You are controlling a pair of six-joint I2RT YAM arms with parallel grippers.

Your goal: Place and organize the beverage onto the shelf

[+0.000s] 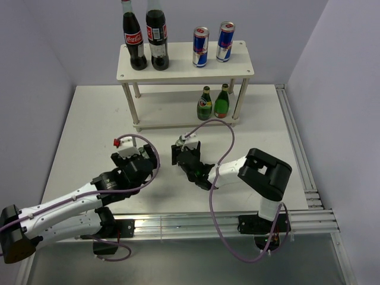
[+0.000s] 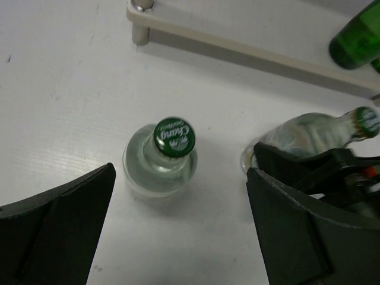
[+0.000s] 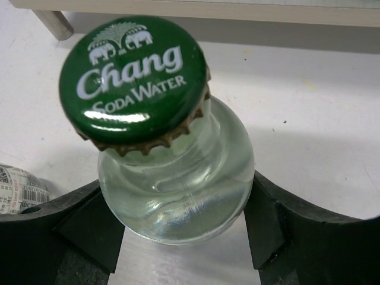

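My left gripper takes the clear bottle by its body below the green cap (image 2: 148,173) next, since the bottle's base stays free for the shelf's lower board.
One small clear bottle (image 2: 159,169) with a green cap stands upright on the table, just ahead of my open left gripper (image 2: 181,199), which shows in the top view (image 1: 135,155). My right gripper (image 1: 187,154) is shut on the second clear bottle (image 3: 178,190), its fingers (image 3: 270,219) pressed on both sides; the bottle leans, cap toward the shelf (image 1: 185,65). Two blue-and-silver cans (image 1: 200,46) stand on the shelf's top board. Two green bottles (image 1: 205,104) stand on its lower board (image 1: 178,124).
Two tall cola bottles (image 1: 135,38) stand on the left of the top board. The shelf's lower board edge (image 2: 249,50) and a leg (image 2: 140,6) lie just beyond both clear bottles. The two grippers are close together. A rail (image 1: 297,148) runs along the table's right side.
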